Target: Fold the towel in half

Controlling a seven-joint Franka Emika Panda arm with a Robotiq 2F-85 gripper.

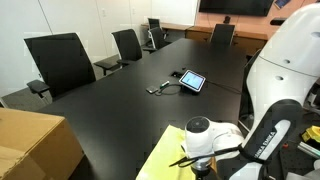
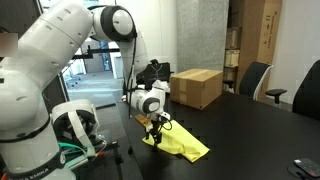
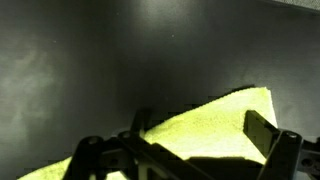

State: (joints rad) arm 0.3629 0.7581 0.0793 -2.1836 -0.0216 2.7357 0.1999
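Observation:
I next need to grab the towel's edge near its corner at the end nearest the robot and draw that end over to fold the towel in half.
The pale yellow towel lies on the black table near its front edge, by the robot's base. It also shows in an exterior view as a flattened, partly bunched cloth. My gripper hangs right over the towel's end nearest the robot and also shows at the bottom edge of an exterior view. In the wrist view the two fingers stand wide apart, with the towel lying between and below them. The jaws are open and hold nothing.
A tan cardboard box stands on the table beyond the towel and also shows in an exterior view. A tablet with cables lies mid-table. Black office chairs line the table's sides. The robot's base and cables are close behind the gripper.

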